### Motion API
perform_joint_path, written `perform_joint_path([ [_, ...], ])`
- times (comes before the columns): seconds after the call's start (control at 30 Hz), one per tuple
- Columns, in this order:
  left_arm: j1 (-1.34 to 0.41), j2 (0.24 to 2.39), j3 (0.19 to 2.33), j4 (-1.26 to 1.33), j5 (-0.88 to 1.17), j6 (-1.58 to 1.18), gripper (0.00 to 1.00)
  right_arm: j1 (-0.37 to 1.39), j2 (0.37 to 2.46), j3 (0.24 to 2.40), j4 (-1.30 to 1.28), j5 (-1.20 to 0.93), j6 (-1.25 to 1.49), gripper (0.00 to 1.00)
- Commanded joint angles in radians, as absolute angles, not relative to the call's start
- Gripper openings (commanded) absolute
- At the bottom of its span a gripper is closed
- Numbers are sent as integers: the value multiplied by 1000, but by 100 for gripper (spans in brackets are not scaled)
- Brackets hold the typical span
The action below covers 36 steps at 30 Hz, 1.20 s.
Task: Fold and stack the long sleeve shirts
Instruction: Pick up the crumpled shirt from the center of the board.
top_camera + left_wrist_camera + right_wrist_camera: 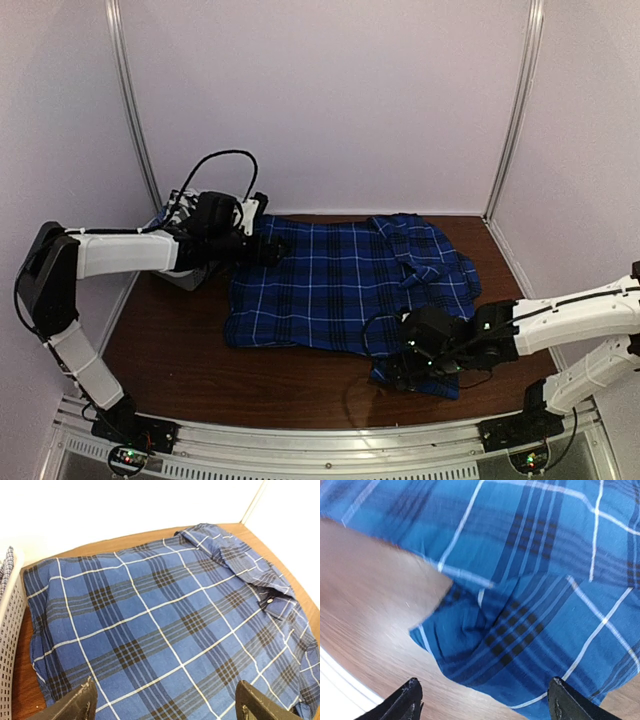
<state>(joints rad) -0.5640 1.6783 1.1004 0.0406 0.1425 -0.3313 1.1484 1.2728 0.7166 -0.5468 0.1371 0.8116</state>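
Observation:
I should grab the plaid shirt's sleeve by its outer edge (pixel 414 386) (pixel 487 685) with my right gripper next. The sleeve's end stays free, and I can fold the sleeve in toward the shirt's body.
A royal blue and navy plaid long sleeve shirt (pixel 330 285) lies spread flat across the middle of the brown table, its collar (pixel 272 597) to the right. My left gripper (pixel 272 250) hovers open over the shirt's far left corner; in the left wrist view the plaid cloth (pixel 165 625) fills the frame between the two fingertips (pixel 80 705), and nothing is held. My right gripper (pixel 393 372) stands open just above a sleeve end (pixel 520 645) that lies on the table at the front right. A bit of checked cloth (pixel 7 565) shows in the basket.
A white mesh basket (pixel 10 630) stands at the table's far left, behind my left arm (pixel 120 252). Bare brown tabletop (pixel 170 345) runs in front of the shirt. White walls enclose the back and both sides.

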Motion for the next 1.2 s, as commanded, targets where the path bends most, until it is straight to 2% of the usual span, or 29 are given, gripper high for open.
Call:
perform_joint_path([
  [0.0, -566, 1642, 1040, 66, 164, -357, 98, 1253, 1408, 791, -696, 248, 834, 87],
  [0.17, -571, 1585, 984, 78, 193, -361, 98, 1266, 1498, 844, -731, 289, 758, 86],
  [0.27, -591, 1541, 935, 106, 197, -344, 98, 1264, 1546, 897, -762, 328, 707, 79],
  [0.53, -630, 1410, 780, 305, 284, -278, 98, 1247, 1637, 948, -825, 375, 600, 32],
  [0.67, -652, 1348, 693, 468, 336, -252, 98, 1233, 1577, 952, -835, 350, 572, 12],
  [0.77, -674, 1330, 648, 557, 378, -209, 97, 1212, 1487, 953, -832, 312, 542, 0],
  [1.0, -752, 1407, 635, 628, 512, -65, 92, 982, 1245, 959, -768, 121, 395, 0],
  [1.17, -849, 1510, 672, 667, 549, -10, 90, 802, 1192, 973, -721, -70, 297, 0],
])
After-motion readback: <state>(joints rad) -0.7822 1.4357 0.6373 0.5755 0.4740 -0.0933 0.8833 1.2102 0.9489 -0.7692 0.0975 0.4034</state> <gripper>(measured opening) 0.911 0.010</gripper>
